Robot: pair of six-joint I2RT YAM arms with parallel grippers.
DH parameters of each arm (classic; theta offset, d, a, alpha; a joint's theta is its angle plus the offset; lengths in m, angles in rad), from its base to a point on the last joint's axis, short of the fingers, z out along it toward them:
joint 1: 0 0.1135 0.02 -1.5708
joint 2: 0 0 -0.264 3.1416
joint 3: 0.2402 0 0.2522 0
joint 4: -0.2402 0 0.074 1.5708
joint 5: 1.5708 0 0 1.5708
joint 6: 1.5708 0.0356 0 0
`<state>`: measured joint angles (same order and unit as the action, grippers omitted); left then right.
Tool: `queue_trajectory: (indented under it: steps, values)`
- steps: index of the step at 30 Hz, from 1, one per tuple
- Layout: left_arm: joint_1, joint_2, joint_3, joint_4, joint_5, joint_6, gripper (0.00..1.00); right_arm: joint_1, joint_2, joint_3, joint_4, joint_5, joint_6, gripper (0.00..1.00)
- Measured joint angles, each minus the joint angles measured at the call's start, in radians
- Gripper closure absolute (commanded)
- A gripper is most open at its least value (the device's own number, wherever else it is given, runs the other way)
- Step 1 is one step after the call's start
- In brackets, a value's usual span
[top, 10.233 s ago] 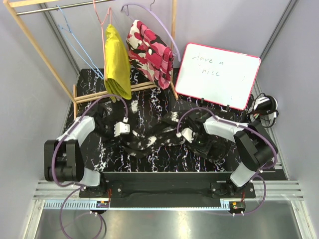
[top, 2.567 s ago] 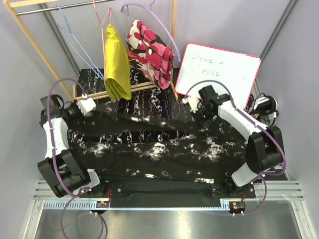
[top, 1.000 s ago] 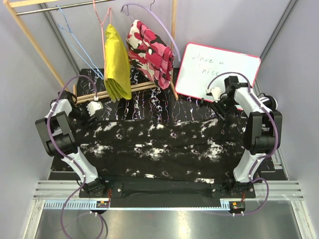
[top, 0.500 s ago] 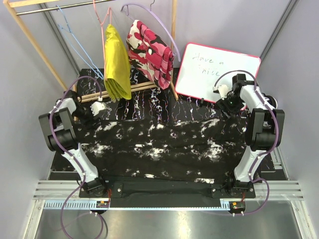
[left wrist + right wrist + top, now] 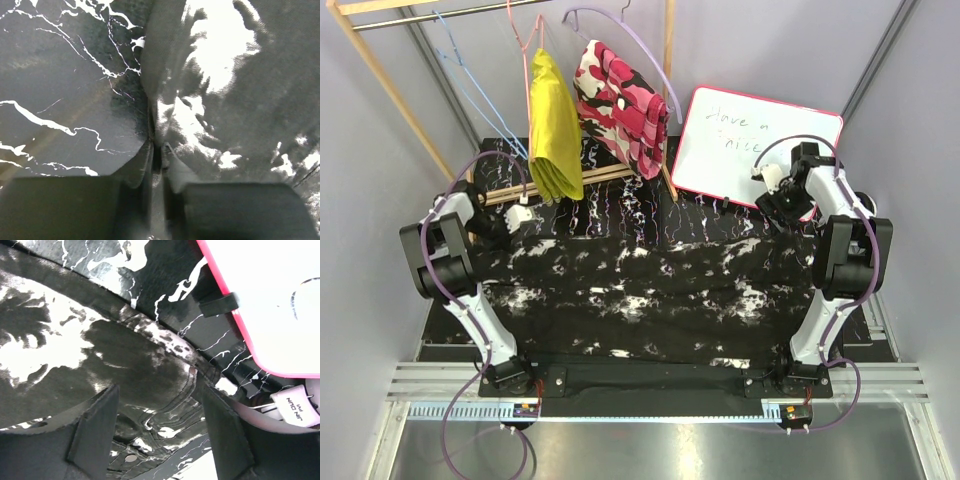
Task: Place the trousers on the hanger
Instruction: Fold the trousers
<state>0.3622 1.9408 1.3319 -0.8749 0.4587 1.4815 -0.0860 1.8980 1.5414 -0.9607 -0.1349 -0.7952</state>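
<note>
My right gripper grabs the trousers [image 5: 640,290] by the far edge at the waistband [image 5: 797,239] next, matching my left gripper, to fold them lengthwise for the hanger.
The trousers [image 5: 640,290] lie spread flat across the table, black with white blotches, legs to the left and waistband to the right. My left gripper [image 5: 510,228] is at their far left end. In the left wrist view it [image 5: 156,146] is shut, pinching the trousers' [image 5: 225,100] edge. My right gripper [image 5: 782,200] hovers open over the waistband; the right wrist view shows it [image 5: 157,425] wide apart above the trousers [image 5: 100,350], touching nothing. The light-blue wire hanger [image 5: 470,85] hangs bare on the wooden rack [image 5: 390,75] at the back left.
On the same rack a pink hanger carries a yellow garment [image 5: 553,125], and a lilac hanger carries a pink camouflage garment [image 5: 620,105]. A pink-framed whiteboard [image 5: 755,150] leans at the back right, just behind my right gripper. Black veined tabletop [image 5: 620,210] shows behind the trousers.
The trousers went from a bunched heap to a flat spread. In the last half second the left gripper closed at their left edge; the right gripper opened a little wider and edged outward.
</note>
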Motion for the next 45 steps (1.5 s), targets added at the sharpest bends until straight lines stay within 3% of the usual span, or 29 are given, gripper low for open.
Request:
queue_trajectory:
  steps: [1,4,13,21,24,27,28,31,45]
  values:
    - [0.002,-0.007,-0.005,0.000,0.000,0.004,1.00,-0.003,0.006,0.006,0.000,-0.003,-0.002,0.08]
    - [0.014,-0.040,-0.029,0.002,-0.002,0.008,1.00,-0.011,0.019,0.016,0.001,-0.010,-0.008,0.04]
    - [0.063,-0.275,-0.108,0.048,-0.004,0.006,1.00,-0.015,0.058,0.019,0.007,-0.017,-0.039,0.12]
    - [0.065,-0.331,-0.153,0.145,-0.007,-0.024,1.00,-0.015,0.088,-0.051,0.064,-0.014,-0.063,0.15]
    - [0.068,-0.372,-0.209,0.190,-0.010,-0.032,1.00,-0.015,0.104,-0.070,0.092,-0.012,-0.061,0.23]
    - [0.077,-0.410,-0.247,0.231,-0.010,-0.043,1.00,-0.015,0.115,-0.112,0.132,-0.006,-0.059,0.50]
    - [0.081,-0.416,-0.251,0.242,-0.010,-0.050,1.00,-0.014,0.111,-0.116,0.133,-0.006,-0.051,0.69]
    - [0.091,-0.422,-0.258,0.277,-0.001,-0.080,1.00,-0.008,0.108,-0.123,0.137,-0.012,-0.024,1.00]
    - [0.106,-0.444,-0.317,0.404,0.035,-0.205,1.00,0.000,0.045,-0.145,0.285,0.027,0.047,1.00]
